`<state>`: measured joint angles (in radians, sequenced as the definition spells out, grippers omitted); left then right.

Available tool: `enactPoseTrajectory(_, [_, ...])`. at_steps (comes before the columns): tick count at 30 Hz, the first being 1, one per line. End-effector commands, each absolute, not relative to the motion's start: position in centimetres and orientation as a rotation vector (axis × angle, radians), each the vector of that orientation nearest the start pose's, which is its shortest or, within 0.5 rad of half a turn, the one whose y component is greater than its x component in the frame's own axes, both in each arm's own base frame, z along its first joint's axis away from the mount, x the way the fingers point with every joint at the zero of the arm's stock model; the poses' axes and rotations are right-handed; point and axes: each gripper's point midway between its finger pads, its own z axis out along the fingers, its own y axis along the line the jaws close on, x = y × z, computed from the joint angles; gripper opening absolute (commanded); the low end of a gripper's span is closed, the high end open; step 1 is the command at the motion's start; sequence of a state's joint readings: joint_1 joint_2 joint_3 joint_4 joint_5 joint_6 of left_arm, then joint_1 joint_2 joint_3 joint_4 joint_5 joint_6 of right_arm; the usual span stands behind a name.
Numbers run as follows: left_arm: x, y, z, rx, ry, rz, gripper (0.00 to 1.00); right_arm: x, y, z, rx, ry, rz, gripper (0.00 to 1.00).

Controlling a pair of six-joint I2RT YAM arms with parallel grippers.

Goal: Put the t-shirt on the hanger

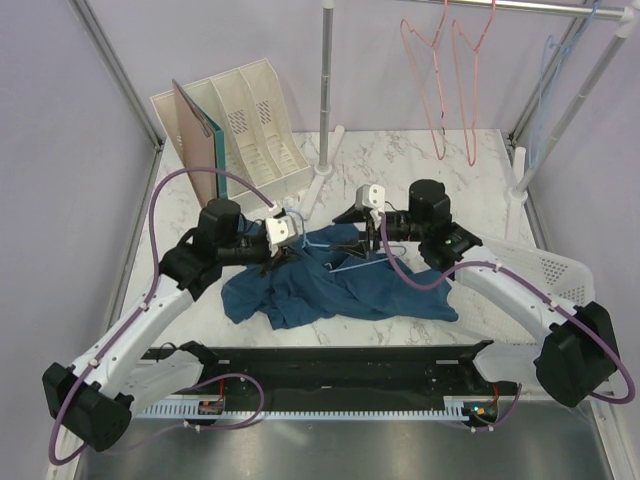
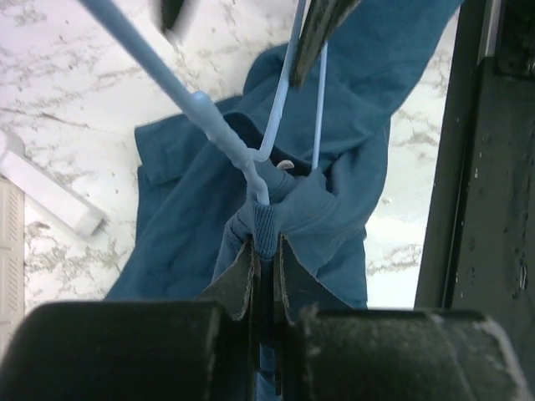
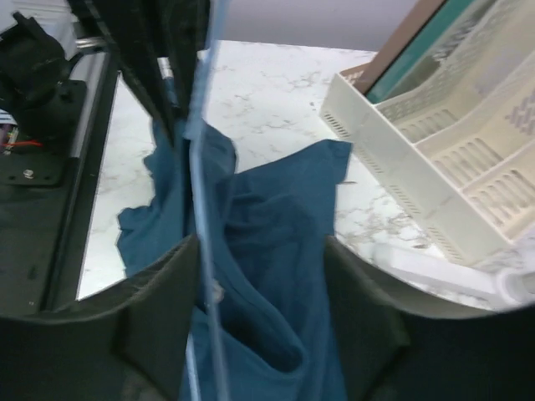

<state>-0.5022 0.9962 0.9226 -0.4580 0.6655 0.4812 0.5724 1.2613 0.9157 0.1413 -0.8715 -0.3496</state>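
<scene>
I will grab the t-shirt (image 1: 330, 285) next with my right gripper, by the collar's edge away from my left gripper, to pull the opening over the hanger.
The dark teal t-shirt (image 1: 330, 285) lies crumpled on the marble table between the arms. My left gripper (image 1: 283, 255) is shut on its ribbed collar, seen clearly in the left wrist view (image 2: 265, 242). The light-blue hanger (image 1: 350, 265) sits over the shirt, and its wire (image 2: 221, 125) reaches down to the collar opening. My right gripper (image 1: 372, 238) is open. In the right wrist view (image 3: 259, 246) its fingers straddle the shirt (image 3: 267, 209), and the hanger wire (image 3: 203, 167) runs along the inner side of the left finger (image 3: 159, 309).
A cream file organizer (image 1: 255, 120) stands at the back left. A rail pole (image 1: 325, 90) rises behind the shirt, with pink-red hangers (image 1: 450, 80) on the rail above. A white basket (image 1: 545, 265) sits at the right. A black strip (image 1: 340, 365) runs along the near edge.
</scene>
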Motion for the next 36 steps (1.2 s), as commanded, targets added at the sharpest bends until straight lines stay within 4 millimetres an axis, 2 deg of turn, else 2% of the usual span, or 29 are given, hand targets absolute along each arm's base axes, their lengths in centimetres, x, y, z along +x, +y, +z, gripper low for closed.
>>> enactPoseTrajectory(1, [19.9,-20.9,22.0,1.408,1.512,-0.600,0.02,27.8,28.1,30.4,-1.121,1.299,0.864,0.76])
enactPoseTrajectory(2, [19.5,-20.6,21.4,1.453,1.479,-0.578,0.02,28.2,27.5,30.6,-1.057,1.360,0.893,0.83])
enactPoseTrajectory(4, [18.9,-20.2,21.0,1.477,1.463,-0.565,0.02,29.2,26.2,31.1,-0.977,1.435,0.903,0.86])
enactPoseTrajectory(5, [18.7,-20.1,21.0,1.504,1.435,-0.554,0.02,29.3,26.0,30.9,-0.945,1.478,0.921,0.98])
enactPoseTrajectory(6, [18.2,-20.0,20.6,1.532,1.435,-0.564,0.02,29.9,26.0,30.6,-0.928,1.515,0.917,0.98])
enactPoseTrajectory(8, [18.0,-20.2,21.0,1.571,1.374,-0.559,0.02,29.4,26.1,28.2,-0.932,1.643,0.978,0.98])
enactPoseTrajectory(10, [17.7,-20.3,21.3,1.593,1.341,-0.559,0.02,29.5,26.7,25.0,-0.938,1.783,1.024,0.98])
enactPoseTrajectory(13, [17.6,-20.4,21.6,1.629,1.299,-0.547,0.02,29.4,27.7,21.0,-0.980,1.912,1.018,0.98])
enactPoseTrajectory(15, [17.7,-20.5,22.2,1.641,1.271,-0.529,0.02,28.8,28.9,18.8,-1.036,1.972,1.007,0.98])
enactPoseTrajectory(17, [17.7,-20.5,22.4,1.649,1.259,-0.516,0.02,28.6,29.2,16.6,-1.040,2.050,0.997,0.98])
enactPoseTrajectory(21, [17.7,-20.5,22.7,1.652,1.255,-0.514,0.02,27.6,30.3,13.9,-1.094,2.119,0.991,0.97])
enactPoseTrajectory(24, [17.6,-20.5,22.7,1.650,1.258,-0.514,0.02,26.9,31.0,12.4,-1.133,2.148,0.997,0.92])
enactPoseTrajectory(26, [17.7,-20.4,22.8,1.648,1.261,-0.510,0.02,26.5,31.6,11.4,-1.150,2.175,0.993,0.87])
enactPoseTrajectory(30, [17.8,-20.4,22.9,1.637,1.274,-0.508,0.02,27.5,31.8,9.8,-1.121,2.233,0.932,0.72])
enactPoseTrajectory(33, [18.0,-20.1,23.2,1.609,1.313,-0.496,0.02,28.0,31.3,8.8,-1.104,2.270,0.880,0.51])
enactPoseTrajectory(34, [18.2,-19.8,23.4,1.586,1.338,-0.482,0.02,28.5,30.9,8.4,-1.079,2.290,0.830,0.33])
enactPoseTrajectory(36, [18.5,-19.4,23.4,1.557,1.376,-0.460,0.02,28.9,30.3,8.5,-1.044,2.312,0.803,0.14])
